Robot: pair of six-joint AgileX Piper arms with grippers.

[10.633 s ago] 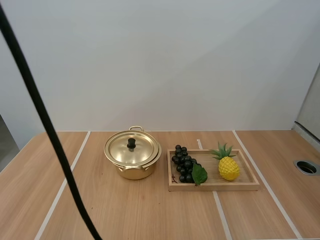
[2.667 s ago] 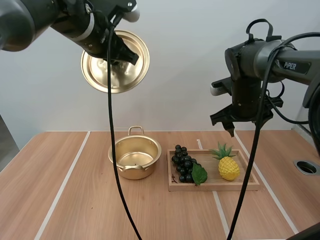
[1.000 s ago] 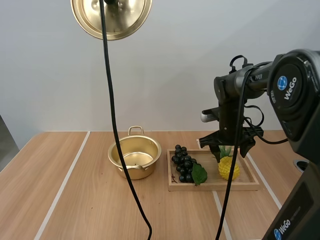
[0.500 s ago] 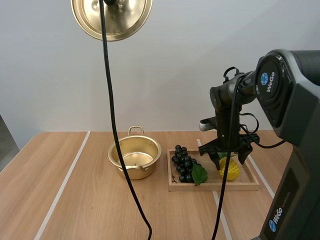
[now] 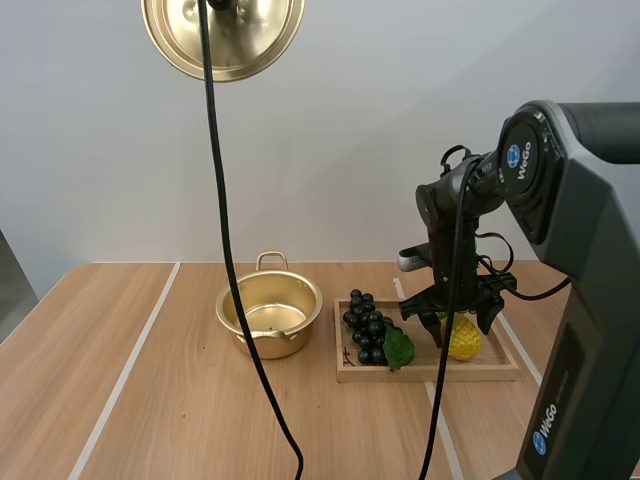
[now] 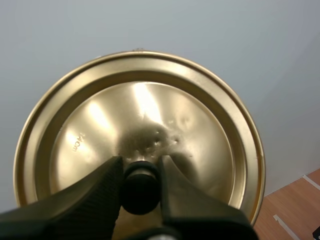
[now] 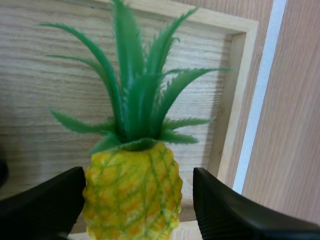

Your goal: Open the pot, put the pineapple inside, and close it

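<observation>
Next, the right gripper grabs the pineapple by its yellow body [image 5: 464, 338] to put the pineapple inside the open pot [image 5: 270, 315].
The gold pot [image 5: 270, 315] stands open on the table. Its lid [image 5: 222, 35] hangs high above, and my left gripper [image 6: 141, 166] is shut on the lid's black knob [image 6: 141, 187], against the lid's gold top face [image 6: 150, 115]. The yellow pineapple [image 5: 462, 338] with green leaves lies at the right end of the wooden tray [image 5: 430, 368]. My right gripper [image 5: 459, 326] is down over it and open. In the right wrist view its black fingers [image 7: 225, 210] stand on either side of the pineapple [image 7: 132, 192], apart from its skin.
A bunch of dark grapes [image 5: 368, 335] with a green leaf lies at the tray's left end, between pot and pineapple. The tray's raised rim [image 7: 235, 100] runs close behind the pineapple. White tape lines cross the wooden table.
My right gripper has come down from high up to straddling the pineapple, and has opened. The left gripper has lifted the lid off the pot to high overhead.
</observation>
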